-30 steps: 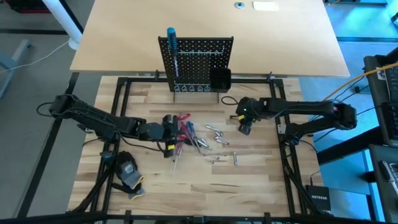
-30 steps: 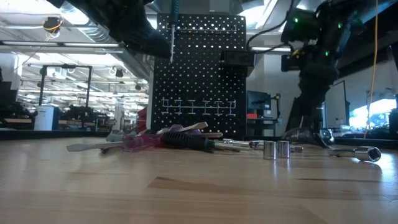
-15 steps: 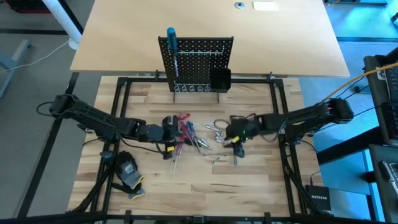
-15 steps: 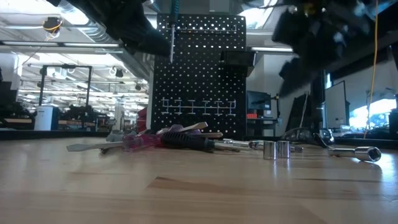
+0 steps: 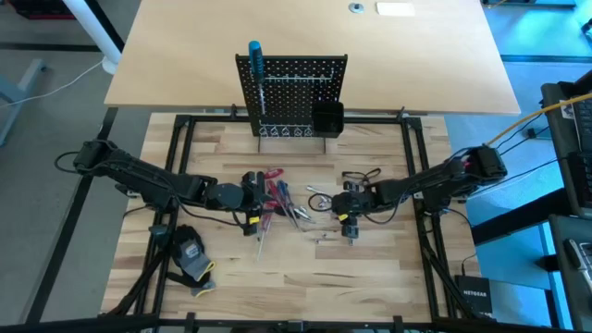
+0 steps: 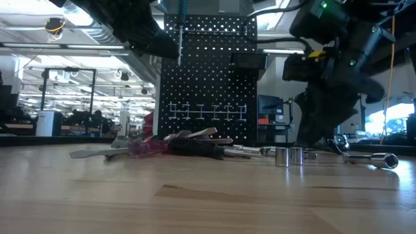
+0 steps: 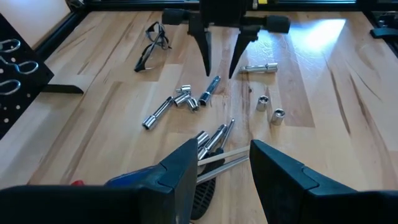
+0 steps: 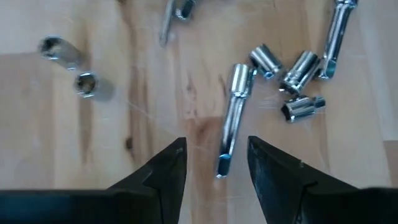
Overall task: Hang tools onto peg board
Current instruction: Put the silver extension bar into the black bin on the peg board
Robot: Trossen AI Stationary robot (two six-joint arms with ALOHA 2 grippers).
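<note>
The slim silver bar (image 8: 234, 115) is below my right gripper's fingertips and closing now would miss the bar, so it is too early to close; lowering the gripper comes next.
The black peg board (image 5: 294, 85) stands upright at the table's far middle, with a blue-handled screwdriver (image 5: 254, 61) hanging on its left side. A pile of red, blue and black screwdrivers (image 5: 276, 196) lies on the wood. My left gripper (image 7: 224, 163) hovers open above the pile's left end. To the right, silver bits and sockets (image 8: 291, 73) lie scattered. My right gripper (image 8: 214, 163) points steeply down, open, just above a slim silver bar (image 8: 234, 115), its fingers on either side of the bar's end. From the left wrist view, the right gripper (image 7: 219, 71) stands clear of that bar (image 7: 210, 89).
A black-and-yellow glove (image 5: 191, 253) lies near the front left. A pair of black-framed glasses (image 5: 362, 176) lies behind my right gripper. Two loose sockets (image 8: 69, 65) and a longer silver bar (image 7: 259, 67) lie nearby. A black frame (image 5: 421, 199) borders the wooden top.
My right gripper has swung from near the peg board's right end toward the table's near edge and left, sinking and tipping more steeply down, and now hangs over the silver bits. The tools have not moved.
</note>
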